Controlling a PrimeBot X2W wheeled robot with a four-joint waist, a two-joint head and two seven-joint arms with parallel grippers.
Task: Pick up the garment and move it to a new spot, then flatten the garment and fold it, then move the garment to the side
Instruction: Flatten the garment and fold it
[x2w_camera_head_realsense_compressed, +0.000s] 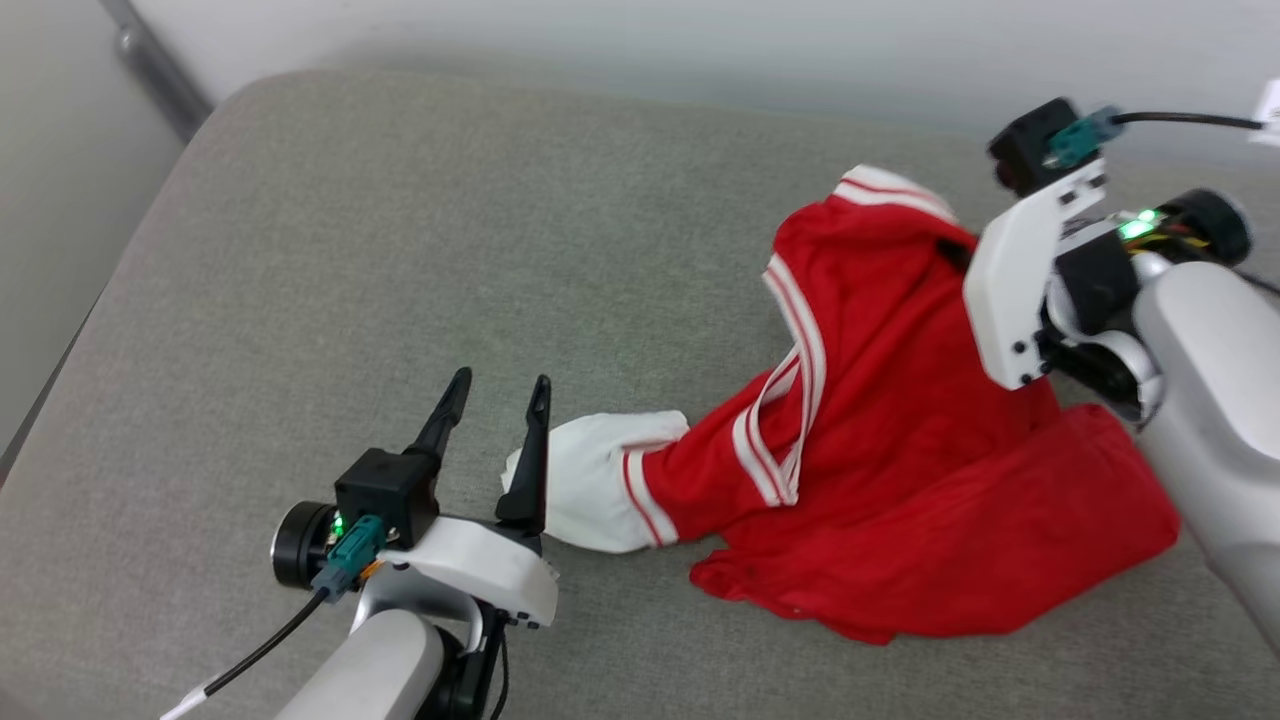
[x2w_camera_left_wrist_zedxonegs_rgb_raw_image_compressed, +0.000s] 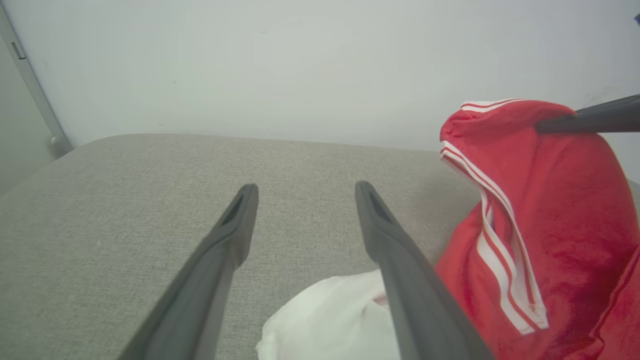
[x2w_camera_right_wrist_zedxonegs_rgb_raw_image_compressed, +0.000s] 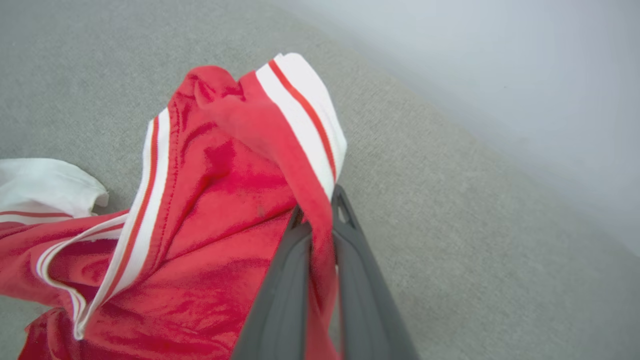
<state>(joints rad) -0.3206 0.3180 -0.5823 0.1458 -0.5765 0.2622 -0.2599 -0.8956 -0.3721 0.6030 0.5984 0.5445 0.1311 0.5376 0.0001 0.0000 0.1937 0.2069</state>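
Note:
Next, the right gripper will lay the red fabric down and let go, then pull the white sleeve end on its side out to the right, since that sleeve is still bunched up rather than spread out.
The garment (x2w_camera_head_realsense_compressed: 900, 450), a red jersey with striped trim, lies crumpled on the right half of a grey cushion. Its upper part is pulled up into a peak. My right gripper (x2w_camera_right_wrist_zedxonegs_rgb_raw_image_compressed: 320, 210) is shut on a fold of red cloth beside the red-and-white striped trim (x2w_camera_right_wrist_zedxonegs_rgb_raw_image_compressed: 305, 110). One of its dark fingers (x2w_camera_left_wrist_zedxonegs_rgb_raw_image_compressed: 590, 119) pokes into the top of the garment (x2w_camera_left_wrist_zedxonegs_rgb_raw_image_compressed: 560, 200) in the left wrist view. A white sleeve (x2w_camera_head_realsense_compressed: 590, 480) trails left on the cushion. My left gripper (x2w_camera_head_realsense_compressed: 500, 380) stands open and empty, its right finger (x2w_camera_left_wrist_zedxonegs_rgb_raw_image_compressed: 400, 260) just beside that sleeve (x2w_camera_left_wrist_zedxonegs_rgb_raw_image_compressed: 330, 320).
The grey fabric cushion (x2w_camera_head_realsense_compressed: 400, 250) stretches wide to the left and behind the garment. A pale wall (x2w_camera_head_realsense_compressed: 700, 30) runs along its far edge. A grey metal post (x2w_camera_head_realsense_compressed: 150, 70) stands at the back left corner, and the cushion's left edge drops off there.

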